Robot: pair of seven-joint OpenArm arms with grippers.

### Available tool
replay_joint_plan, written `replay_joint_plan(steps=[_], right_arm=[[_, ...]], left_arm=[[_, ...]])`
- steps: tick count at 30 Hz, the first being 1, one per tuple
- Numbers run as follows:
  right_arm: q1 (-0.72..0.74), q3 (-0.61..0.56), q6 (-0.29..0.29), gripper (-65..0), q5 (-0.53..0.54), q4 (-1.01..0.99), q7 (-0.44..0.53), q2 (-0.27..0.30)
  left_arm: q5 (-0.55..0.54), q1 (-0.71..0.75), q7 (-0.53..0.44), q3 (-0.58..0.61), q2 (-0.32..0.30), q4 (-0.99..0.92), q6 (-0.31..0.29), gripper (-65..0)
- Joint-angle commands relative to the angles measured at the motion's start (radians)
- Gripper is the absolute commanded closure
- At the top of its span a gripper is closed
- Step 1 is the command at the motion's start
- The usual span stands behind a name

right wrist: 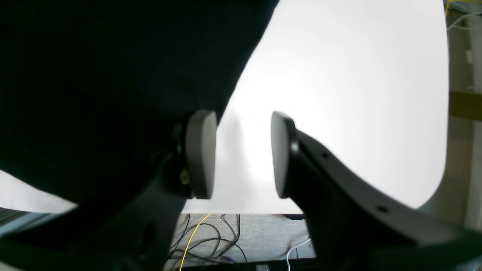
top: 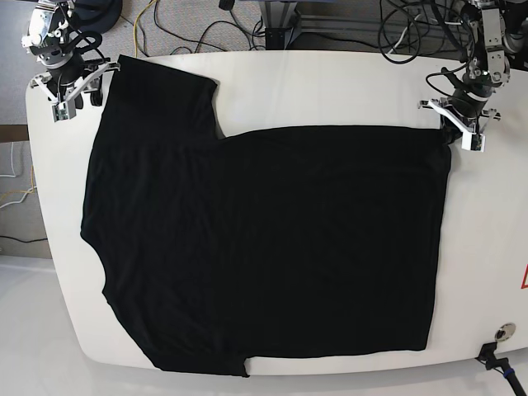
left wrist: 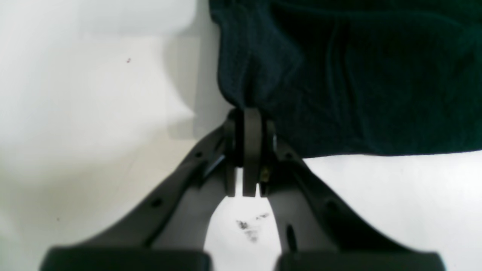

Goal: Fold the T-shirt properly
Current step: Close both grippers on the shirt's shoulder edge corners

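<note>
My right gripper has bare table between its fingers, so it should first lower about 4 cm and move about 3 cm across, farther over the T-shirt, and then close on the T-shirt's edge [top: 116,70] [right wrist: 229,98].
The black T-shirt [top: 272,239] lies spread flat on the white table [top: 330,82], plain side up, with no print showing. One sleeve reaches the far left [top: 157,91]. My left gripper [top: 452,125] is at the shirt's far right corner. In the left wrist view its jaws [left wrist: 246,124] are shut on the edge of the dark cloth [left wrist: 357,86]. My right gripper [top: 73,89] is at the far left sleeve corner. In the right wrist view it [right wrist: 241,154] is open with bare table between the pads, and the cloth [right wrist: 105,82] lies beside the left pad.
Cables [top: 206,25] lie on the floor beyond the table's far edge and show in the right wrist view [right wrist: 203,237]. A small round fitting [top: 502,332] and a red mark [top: 524,276] sit near the table's right edge. Smudges [left wrist: 248,227] mark the tabletop.
</note>
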Motion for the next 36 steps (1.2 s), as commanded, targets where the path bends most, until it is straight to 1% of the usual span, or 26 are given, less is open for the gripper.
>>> replay_joint_plan(steps=[1,9,13,20,30,36], right_arm=[[0.002,0.008,0.000,-23.5,0.000,0.020,0.012,0.014],[0.014,0.008,0.008,-23.5,-0.001,-0.034,0.011,0.015],[0.019,-0.015,0.008,-23.5,-0.002,-0.059,0.001,0.016],[0.022,-0.077,0.009,-23.5,-0.026,-0.056,0.000,0.018],[0.037,-0.090,0.013,-23.3,-0.062,-0.054,0.003,0.014],[0.064,-0.087,0.012,-23.8,-0.043,-0.075,-0.007,-0.007]], left_arm=[[0.004,0.002,0.021,-0.004,-0.013,0.005,-0.004,0.0],[0.001,0.003,0.014,-0.007,-0.015,0.004,-0.007,0.0],[-0.003,0.004,0.013,-0.006,-0.016,0.005,-0.005,0.0],[-0.002,0.008,0.012,-0.008,-0.016,0.008,-0.007,0.0],[-0.002,0.013,0.019,-0.009,-0.018,0.009,-0.006,0.0],[-0.015,0.020,0.014,-0.011,-0.014,0.010,-0.005,0.0]])
